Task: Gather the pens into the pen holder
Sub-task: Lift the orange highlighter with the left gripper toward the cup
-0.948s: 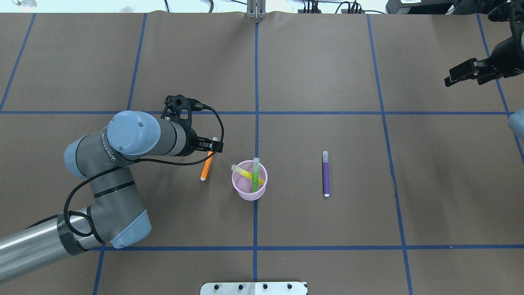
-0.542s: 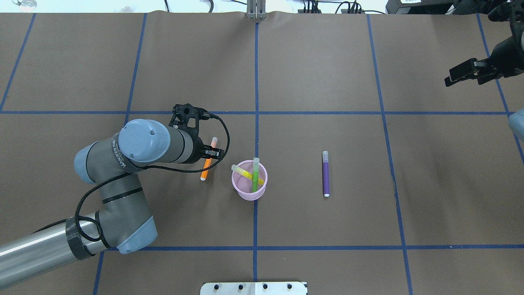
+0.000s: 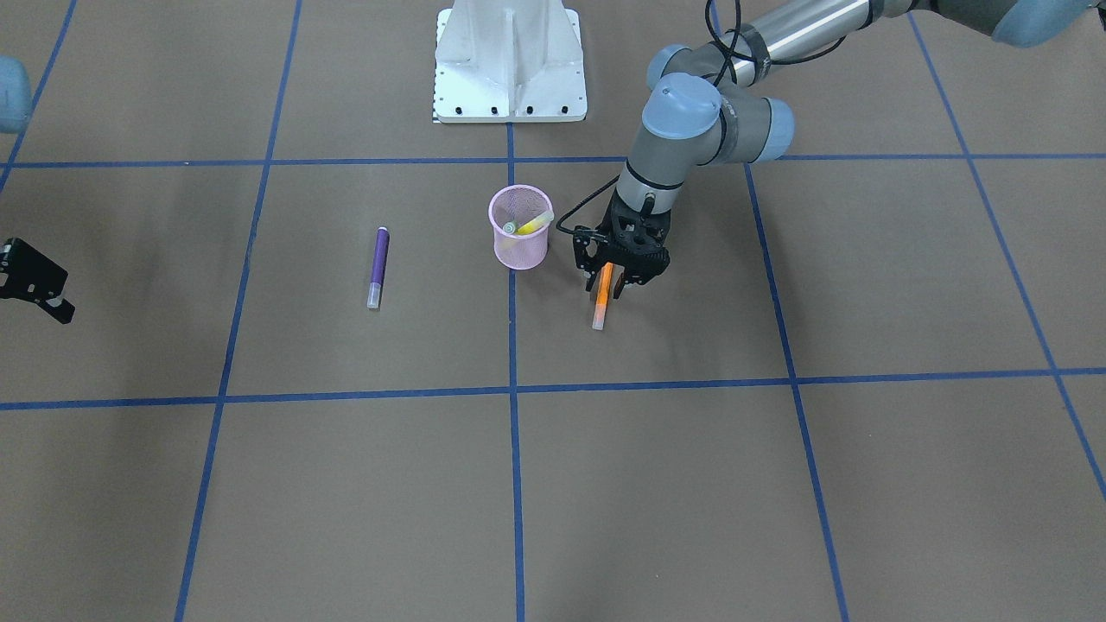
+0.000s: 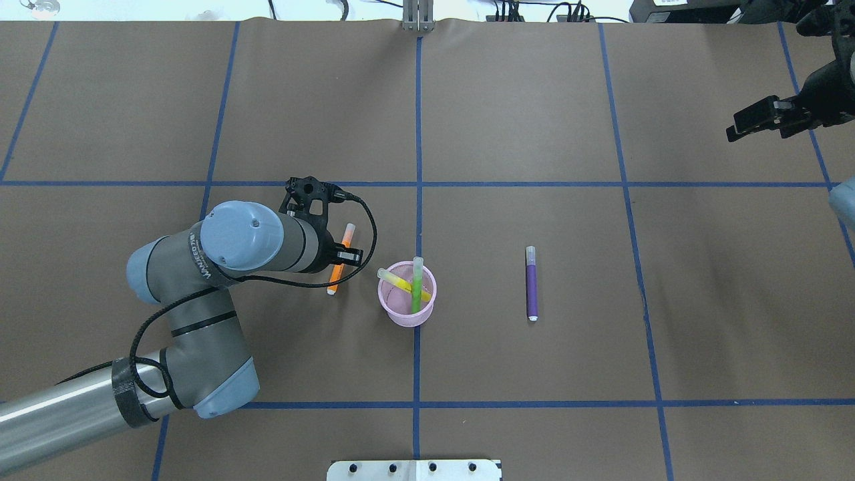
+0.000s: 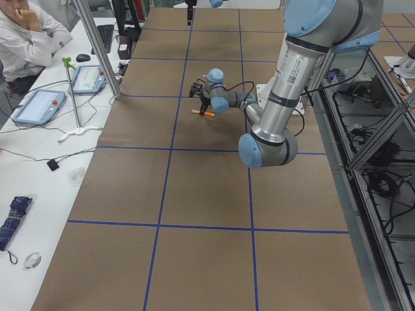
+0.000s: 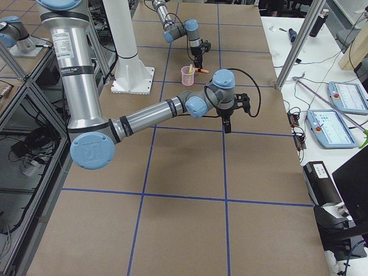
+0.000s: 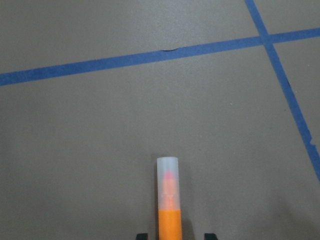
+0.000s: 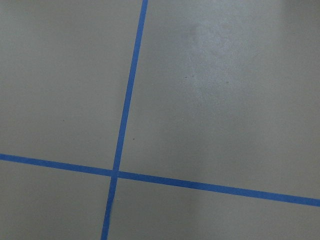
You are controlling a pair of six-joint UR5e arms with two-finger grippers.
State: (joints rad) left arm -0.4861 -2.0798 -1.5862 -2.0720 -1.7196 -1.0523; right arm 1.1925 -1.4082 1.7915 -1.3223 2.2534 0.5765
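Observation:
The left gripper should next grip the orange pen by its orange body, so that the pen can go into the pen holder.
The orange pen lies on the table left of the pink pen holder. My left gripper is open and low over the pen's middle, one finger on each side; in the left wrist view the pen runs between the two fingertips with gaps on both sides. The yellow pen and the green pen stand in the holder. The purple pen lies right of the holder. My right gripper looks open and empty, far off at the back right.
The robot's white base plate is at the near edge. Blue tape lines cross the brown table. The holder stands close beside the left gripper.
My left gripper has slid along the orange pen from its cap end to its middle, closer to the holder. The pen has not moved. The right arm is still.

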